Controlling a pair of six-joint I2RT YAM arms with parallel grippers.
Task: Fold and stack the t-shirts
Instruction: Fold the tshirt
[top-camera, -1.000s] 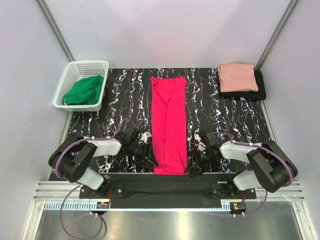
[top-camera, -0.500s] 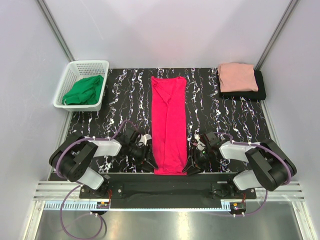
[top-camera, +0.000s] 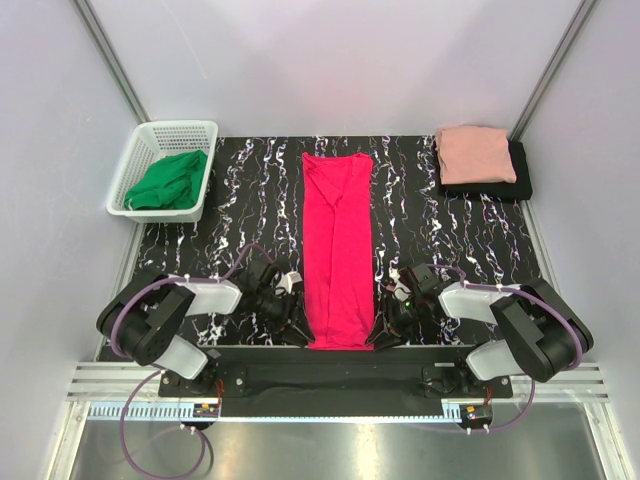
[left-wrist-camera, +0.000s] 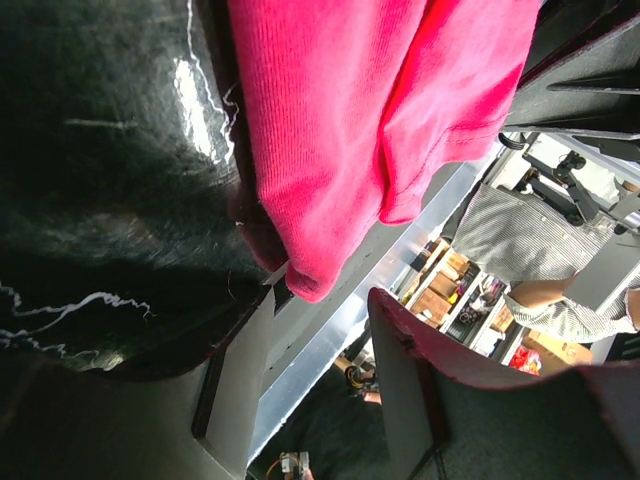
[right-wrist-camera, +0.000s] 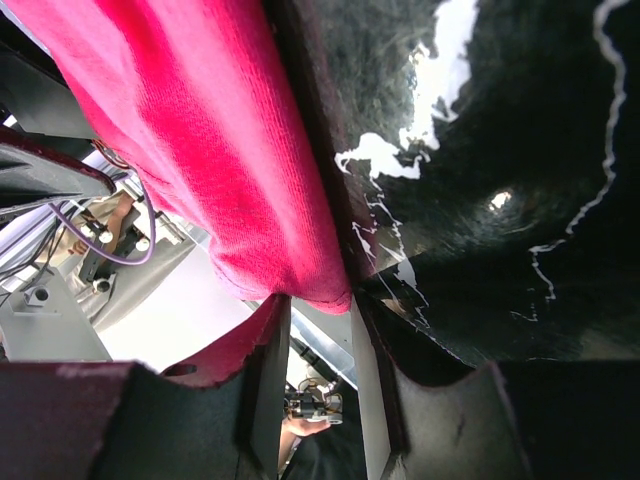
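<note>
I need to close my right gripper on the hem: the shirt's near corner lies between the gripper's narrowed fingers, so closing now would pinch and keep the hem.
The crimson-pink t-shirt (top-camera: 338, 245) lies folded into a long narrow strip down the middle of the black marbled mat (top-camera: 450, 240). My left gripper (top-camera: 290, 320) is low at its near left corner. In the left wrist view the gripper (left-wrist-camera: 320, 310) is open, with the shirt's corner (left-wrist-camera: 320, 150) just at the fingertips. My right gripper (top-camera: 383, 330) is at the near right corner. In the right wrist view it (right-wrist-camera: 318, 310) is open with a narrower gap, the hem (right-wrist-camera: 250, 170) at its tips. The pale salmon-pink t-shirt (top-camera: 475, 153) lies folded on the folded black t-shirt (top-camera: 522, 183) at the back right.
A white basket (top-camera: 150, 135) holding a green cloth (top-camera: 168, 180) stands at the back left. The mat's near edge and the metal rail (top-camera: 320, 375) run right in front of both grippers. White walls close in the sides and back.
The left gripper has shifted slightly left along the shirt's near corner. The right gripper has barely moved. The shirt lies as before.
</note>
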